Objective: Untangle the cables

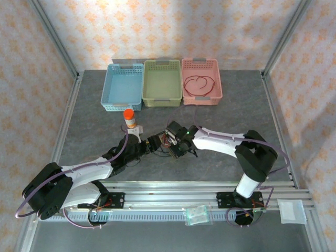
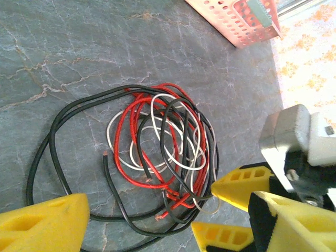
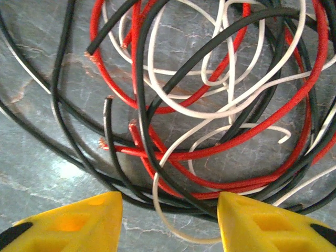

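Observation:
I will grab the black wire at the heap's edge beside the white loop with my right gripper next, to raise white wire for my left gripper.
The cables (image 2: pixel 157 152) lie in a tangled heap of red, black and white wires on the grey table, between both grippers. My left gripper (image 2: pixel 173 228) is open, its yellow fingers (image 2: pixel 42 223) spread wide at the heap's near side and holding nothing. My right gripper (image 3: pixel 168 220) is open too, low at the heap's edge. A white loop (image 3: pixel 173 231) and a black wire (image 3: pixel 142 131) pass between its fingertips. In the top view the left gripper (image 1: pixel 155 142) and the right gripper (image 1: pixel 178 144) meet at mid-table. One dark red cable (image 1: pixel 198 85) lies looped inside the pink basket (image 1: pixel 199 63).
A blue basket (image 1: pixel 124 67) and a green basket (image 1: pixel 163 64) stand beside the pink one at the back. An orange-capped bottle (image 1: pixel 128 118) stands just behind the left gripper. The pink basket's corner (image 2: pixel 236 21) shows past the heap. Two small bags (image 1: pixel 197 215) lie on the front rail.

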You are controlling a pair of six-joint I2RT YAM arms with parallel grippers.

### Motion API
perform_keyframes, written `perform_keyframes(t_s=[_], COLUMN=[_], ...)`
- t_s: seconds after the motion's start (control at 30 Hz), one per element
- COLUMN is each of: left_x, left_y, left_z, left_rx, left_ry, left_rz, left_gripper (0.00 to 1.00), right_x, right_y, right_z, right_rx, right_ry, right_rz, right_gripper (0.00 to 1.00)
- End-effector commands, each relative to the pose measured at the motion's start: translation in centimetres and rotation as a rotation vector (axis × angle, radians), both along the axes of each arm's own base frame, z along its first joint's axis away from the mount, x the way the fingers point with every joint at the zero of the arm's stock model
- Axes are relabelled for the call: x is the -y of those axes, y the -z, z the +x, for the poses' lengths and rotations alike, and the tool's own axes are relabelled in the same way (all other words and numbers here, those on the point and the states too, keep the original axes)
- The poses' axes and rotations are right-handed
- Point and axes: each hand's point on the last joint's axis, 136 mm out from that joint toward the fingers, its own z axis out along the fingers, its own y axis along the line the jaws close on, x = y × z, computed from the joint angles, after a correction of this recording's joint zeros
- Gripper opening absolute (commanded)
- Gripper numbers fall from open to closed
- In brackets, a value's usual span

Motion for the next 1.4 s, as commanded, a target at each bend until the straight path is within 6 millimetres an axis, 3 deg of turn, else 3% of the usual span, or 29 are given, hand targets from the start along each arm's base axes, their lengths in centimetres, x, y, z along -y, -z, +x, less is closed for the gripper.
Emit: perform_keyframes(t_s=[0.0,0.53,0.73,0.97,1.37], left_x=[0.2,0.2,0.5,1.5,1.9], left_y=[-0.6,-0.2,-0.5,-2.3,-2.7], left_z=[0.3,0.3,0.9,2.0,2.4], left_rx=[0.023,0.014,0.022,0.07,0.107], left_ry=[0.006,0.011,0.02,0.041,0.054], left_rz=[-0.03,-0.018,0.021,0.018,0.014], left_gripper=[0.81,0.8,0.8,0.8,0.75], right_x=[0.6,0.5,0.1,-0.1,-0.2], right_y=[-0.3,-1.2,-2.9,-5.3,-9.5], right_z=[1.1,0.6,0.9,1.2,2.3], right_rx=[0.049,0.043,0.071,0.129,0.104], right_ry=[0.003,0.008,0.01,0.023,0.087], right_rz=[-0.061,-0.031,0.007,0.084,0.384], right_gripper=[0.47,0.1,0.05,0.01,0.0])
